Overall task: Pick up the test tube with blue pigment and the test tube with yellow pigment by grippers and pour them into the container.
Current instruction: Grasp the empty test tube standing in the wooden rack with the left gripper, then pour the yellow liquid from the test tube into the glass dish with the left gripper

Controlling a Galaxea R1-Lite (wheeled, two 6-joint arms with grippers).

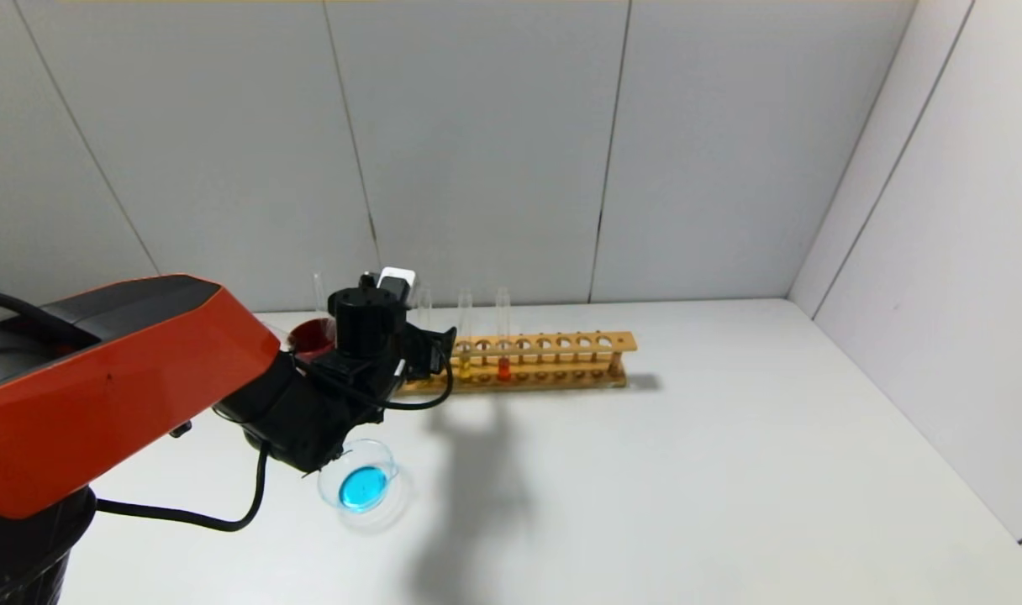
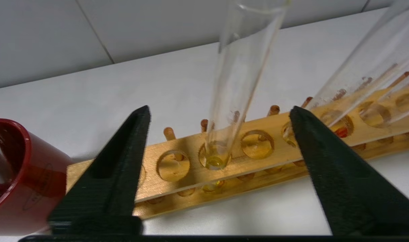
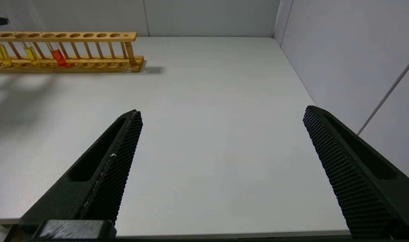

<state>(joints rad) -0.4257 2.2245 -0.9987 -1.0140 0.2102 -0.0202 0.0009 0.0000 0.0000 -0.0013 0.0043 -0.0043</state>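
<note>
The rack surrounds the bottom of the test tube, so my left gripper will next grab the test tube by its clear upper glass (image 1: 424, 302).
My left gripper (image 2: 219, 109) is open at the left end of the wooden rack (image 2: 191, 174), one finger on each side of a test tube with yellow pigment (image 2: 238, 84), not touching it. The tube stands upright in its hole. In the head view this gripper (image 1: 431, 349) covers that tube's lower part. A second yellow tube (image 1: 465, 340) stands two holes further right. The glass container (image 1: 364, 486) holds blue liquid on the table in front of the rack. No tube with blue liquid shows. My right gripper (image 3: 222, 111) is open and empty above the table's front right.
A dark red cup (image 1: 313, 336) with a clear empty tube (image 1: 318, 294) in it stands left of the rack. A red-orange tube (image 1: 503, 344) stands beside the yellow ones. Walls close the back and the right side.
</note>
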